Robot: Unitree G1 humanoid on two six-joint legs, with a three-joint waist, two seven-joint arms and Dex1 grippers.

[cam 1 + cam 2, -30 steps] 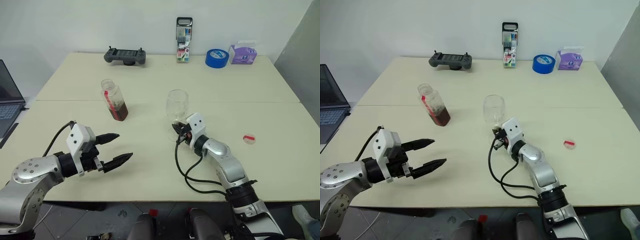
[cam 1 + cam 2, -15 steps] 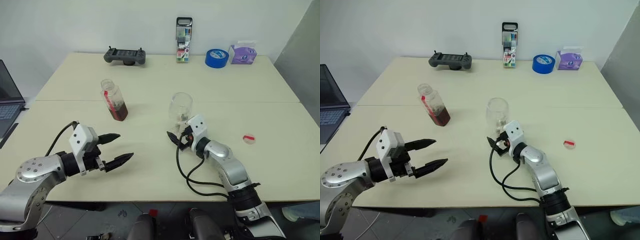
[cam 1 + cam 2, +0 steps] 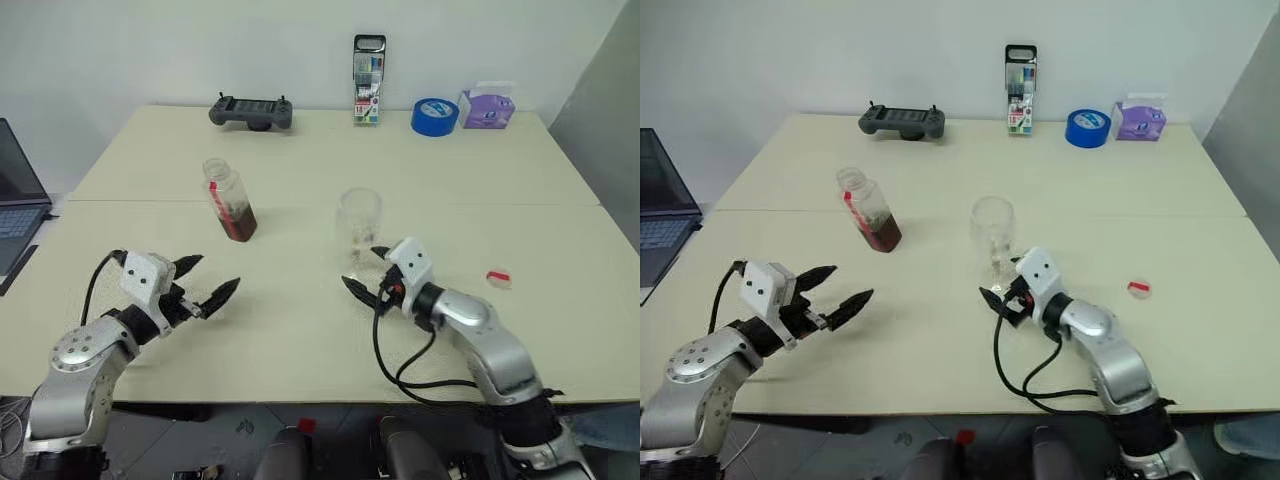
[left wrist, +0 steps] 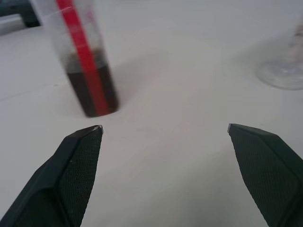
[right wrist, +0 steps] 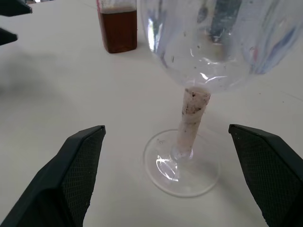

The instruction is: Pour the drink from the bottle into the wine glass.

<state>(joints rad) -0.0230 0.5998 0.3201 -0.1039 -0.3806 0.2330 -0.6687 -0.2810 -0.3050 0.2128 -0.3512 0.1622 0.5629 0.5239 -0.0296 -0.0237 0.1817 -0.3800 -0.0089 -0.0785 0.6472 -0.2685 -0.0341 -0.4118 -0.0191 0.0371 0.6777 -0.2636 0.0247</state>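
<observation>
Next, the left gripper grabs the bottle by its flat-sided body (image 3: 230, 204) to pour. The bottle's open neck is round and slopes out at the bottle's shoulder.
The bottle (image 3: 228, 198) stands uncapped left of the table's middle, with the dark reddish-brown drink (image 3: 239, 222) filling its lower part. The wine glass (image 3: 359, 215) stands upright and empty near the middle of the table. My right gripper (image 3: 360, 266) is open just in front of the glass foot; in the right wrist view the stem (image 5: 193, 111) stands between and beyond its fingers, untouched. My left gripper (image 3: 219, 270) is open near the front left, pointing toward the bottle (image 4: 85, 56) and well short of it.
Along the far edge lie a grey game controller (image 3: 250, 110), a tall clear marker case (image 3: 368, 66), a blue tape roll (image 3: 434, 115) and a purple tissue pack (image 3: 486, 108). A small red-and-white round thing (image 3: 497, 276) lies to the right. A laptop (image 3: 15, 200) sits at the left edge.
My right gripper opened, let go of the glass stem and drew back toward me; the glass now stands free. My left gripper shifted left and turned toward the bottle.
</observation>
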